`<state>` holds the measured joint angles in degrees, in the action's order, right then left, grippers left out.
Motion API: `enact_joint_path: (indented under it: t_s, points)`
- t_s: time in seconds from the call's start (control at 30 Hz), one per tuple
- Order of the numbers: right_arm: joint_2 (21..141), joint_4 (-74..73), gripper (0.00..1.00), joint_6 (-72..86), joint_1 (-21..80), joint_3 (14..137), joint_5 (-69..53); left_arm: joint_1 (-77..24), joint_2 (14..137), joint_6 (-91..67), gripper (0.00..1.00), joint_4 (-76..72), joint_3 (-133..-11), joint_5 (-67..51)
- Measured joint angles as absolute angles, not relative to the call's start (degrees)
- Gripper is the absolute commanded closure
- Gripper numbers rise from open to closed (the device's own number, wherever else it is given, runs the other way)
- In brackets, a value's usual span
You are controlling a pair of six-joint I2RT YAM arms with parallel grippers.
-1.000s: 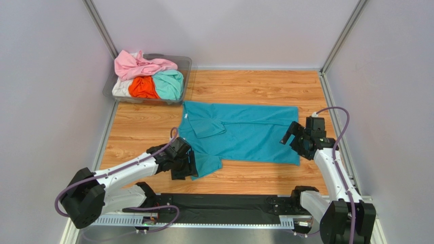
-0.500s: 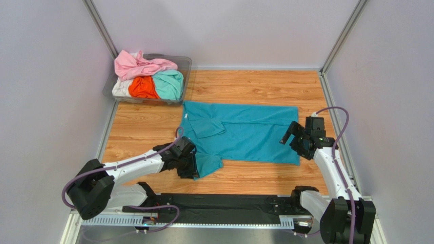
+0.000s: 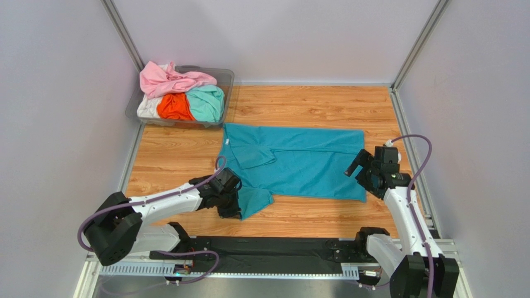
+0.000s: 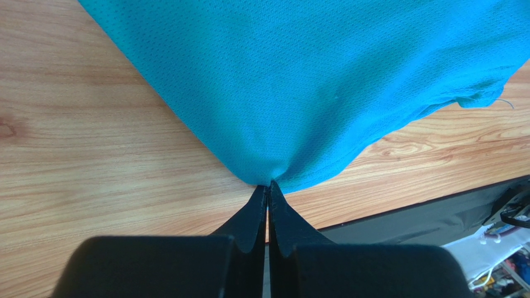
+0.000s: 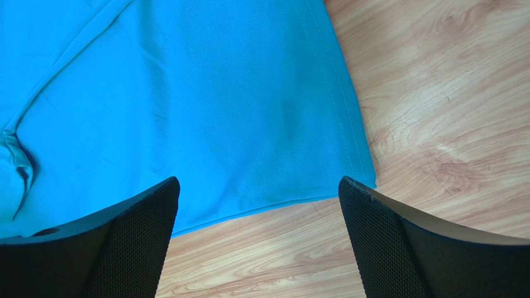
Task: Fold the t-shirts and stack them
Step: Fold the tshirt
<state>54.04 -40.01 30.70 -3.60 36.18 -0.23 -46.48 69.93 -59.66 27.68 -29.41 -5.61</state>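
Observation:
The right gripper grips the teal-blue t-shirt (image 3: 298,162) at its near hem corner (image 3: 364,199) next, to fold the t-shirt's near side over evenly with the sleeve.
A teal-blue t-shirt (image 3: 298,162) lies spread across the middle of the wooden table, partly folded. My left gripper (image 3: 234,205) sits at its near left sleeve, and in the left wrist view that gripper (image 4: 268,186) is shut on a pinch of the teal fabric (image 4: 311,81). My right gripper (image 3: 356,166) hovers over the shirt's right hem; in the right wrist view it (image 5: 258,186) stands open above the near right corner of the shirt (image 5: 186,99), holding nothing. Pink (image 3: 168,77), orange (image 3: 174,107), mint (image 3: 207,102) and white (image 3: 147,108) t-shirts lie bundled at the back left.
A clear plastic tub (image 3: 226,76) holds the bundled shirts at the back left corner. Grey walls and metal rails (image 3: 404,133) close in the table on three sides. A black strip (image 3: 267,251) runs along the near edge between the arm bases.
My left gripper slid right onto the shirt's near left sleeve and shut on the fabric. My right gripper shifted slightly right and stayed open.

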Motion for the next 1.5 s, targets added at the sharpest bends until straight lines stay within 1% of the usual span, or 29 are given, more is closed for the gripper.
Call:
enact_joint_path:
  t_s: [0.27,0.47,0.8,1.0,1.03,1.07,1.13,1.3,1.37,1.43,1.47,1.5]
  points:
    - [49.1,-42.7,0.00,34.2,-3.6,34.5,2.6,-46.5,69.7,-59.0,1.00,27.8,-29.4,-5.3]
    - [45.6,-44.5,0.00,40.5,-3.6,31.2,5.1,-46.5,69.1,-58.0,1.00,28.2,-29.4,-4.4]
    - [46.2,-43.3,0.01,45.4,-3.7,26.0,7.1,-46.5,67.6,-56.5,1.00,29.0,-29.4,-3.7]
    - [51.4,-40.1,0.09,45.6,-4.0,24.9,7.0,-46.5,67.4,-56.5,1.00,29.5,-29.4,-2.9]
    - [52.1,-39.3,0.14,45.6,-4.0,24.8,7.0,-46.5,67.4,-56.5,1.00,29.7,-29.4,-2.9]
    - [52.7,-38.9,0.16,45.6,-4.2,24.6,7.1,-46.5,67.4,-56.5,1.00,29.8,-29.4,-2.7]
    - [53.2,-37.6,0.18,45.7,-4.5,24.6,7.2,-46.5,67.4,-56.5,1.00,30.3,-29.4,-2.4]
    - [53.7,-35.5,0.18,45.7,-6.9,24.3,7.4,-46.5,67.3,-56.5,1.00,31.1,-29.4,-1.8]
    - [53.4,-34.8,0.21,45.9,-8.2,24.0,7.3,-46.5,67.2,-56.5,1.00,31.5,-29.5,-1.5]
    - [52.8,-34.4,0.29,46.3,-9.3,23.5,7.2,-46.5,67.2,-56.5,1.00,31.9,-29.8,-1.3]
    - [52.3,-34.3,0.39,46.4,-9.7,23.2,7.2,-46.5,67.2,-56.5,1.00,32.1,-30.0,-1.2]
    - [51.9,-34.2,0.44,46.6,-10.1,22.9,7.2,-46.5,67.2,-56.5,1.00,32.3,-30.2,-1.2]
